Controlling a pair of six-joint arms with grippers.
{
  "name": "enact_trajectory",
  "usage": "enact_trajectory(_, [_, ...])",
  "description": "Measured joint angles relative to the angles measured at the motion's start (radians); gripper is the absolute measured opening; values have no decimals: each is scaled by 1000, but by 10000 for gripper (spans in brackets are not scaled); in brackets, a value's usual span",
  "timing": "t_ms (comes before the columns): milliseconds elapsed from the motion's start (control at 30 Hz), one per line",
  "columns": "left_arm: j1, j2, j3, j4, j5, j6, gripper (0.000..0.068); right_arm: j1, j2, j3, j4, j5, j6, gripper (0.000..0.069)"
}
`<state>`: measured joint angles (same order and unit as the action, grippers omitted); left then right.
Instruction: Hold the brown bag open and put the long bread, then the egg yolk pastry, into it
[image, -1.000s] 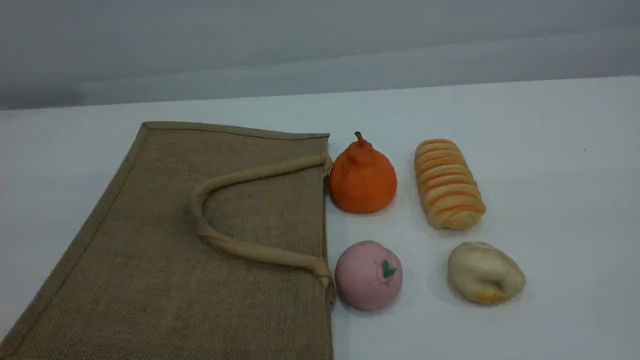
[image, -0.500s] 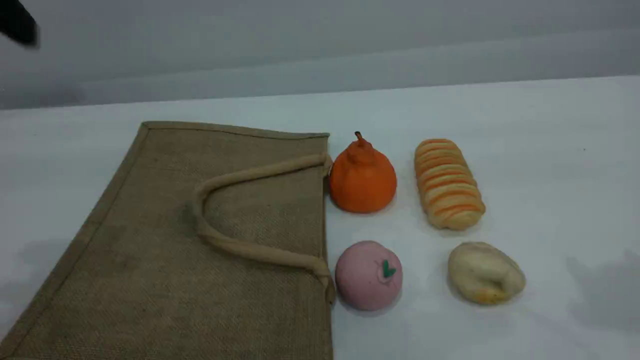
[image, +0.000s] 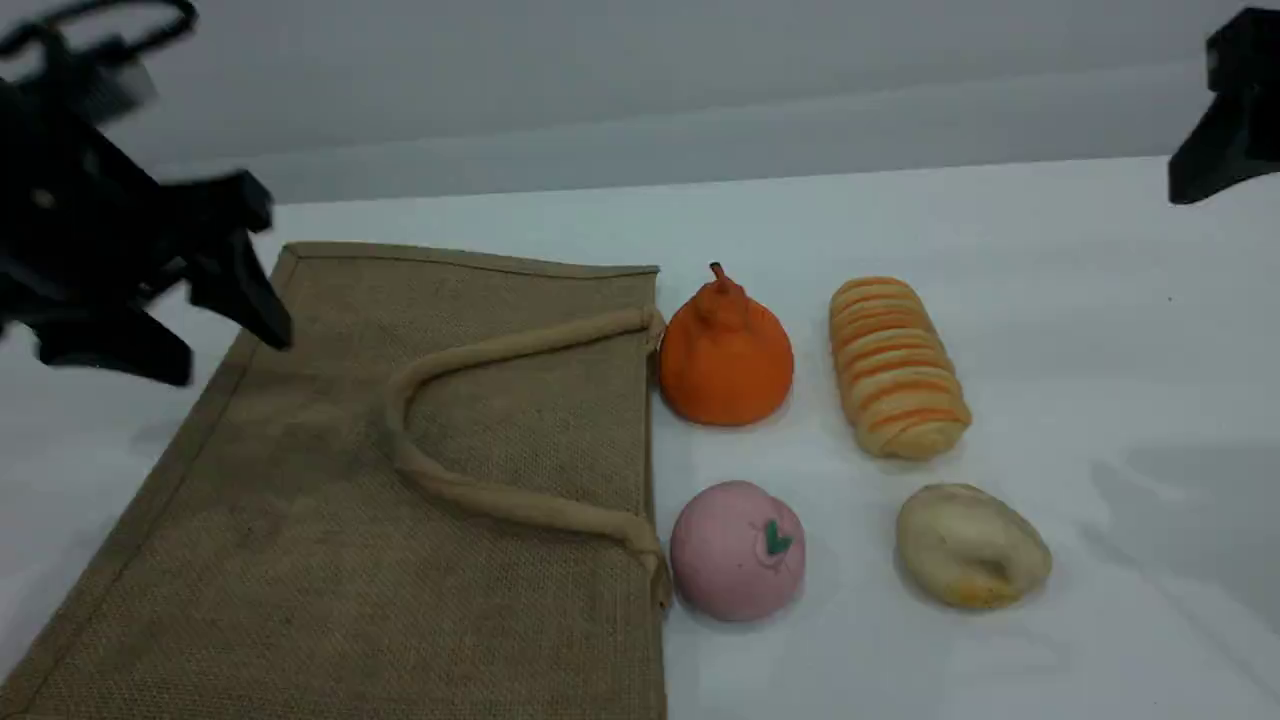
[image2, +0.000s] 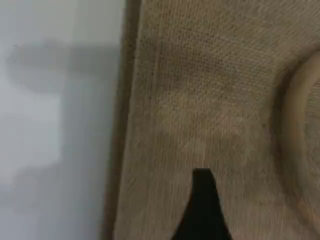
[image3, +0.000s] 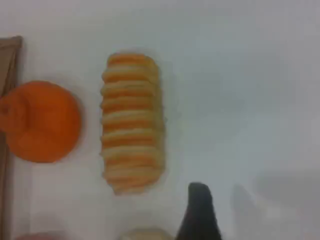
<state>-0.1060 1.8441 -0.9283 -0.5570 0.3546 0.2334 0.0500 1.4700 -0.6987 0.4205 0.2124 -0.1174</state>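
My right gripper should next grab the bread (image: 912, 426) by its middle (image: 900, 366) to put it into the brown bag, since the bread is long and slim across.
The brown bag (image: 300, 520) lies flat on the table's left with its mouth shut and facing right, and its rope handle (image: 470, 492) rests on top. My left gripper (image: 225, 355) hovers open above the bag's far left edge. The left wrist view shows its fingertip (image2: 202, 205) over the bag's weave (image2: 210, 100). The long bread (image: 895, 367) lies right of the bag, with the egg yolk pastry (image: 970, 545) in front of it. My right gripper (image: 1215, 160) hangs open at the top right, holding nothing. Its fingertip (image3: 200, 210) sits beside the long bread (image3: 132, 122).
An orange pear-shaped fruit (image: 725, 355) and a pink ball (image: 737, 550) sit right at the bag's mouth, between it and the two breads. The fruit (image3: 42, 122) also shows in the right wrist view. Bare white table (image: 1130, 400) stretches to the right.
Both arms have come into the scene view. The left one descended from the top left corner to the bag's edge, and the right one appeared at the top right. The objects have not moved.
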Motion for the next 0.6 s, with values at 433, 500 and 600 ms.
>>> enact_trajectory(433, [-97,235,-191,-71,22,36,499,1,-1,-28,0,0,-10,481])
enact_trajectory(500, [-97,259,-198,-72,29,15,499,1,-1,-28,0,0,-10,481])
enact_trajectory(600, [-97,287,-202,-72,31,7,487,1,-1,-28,0,0,-10,481])
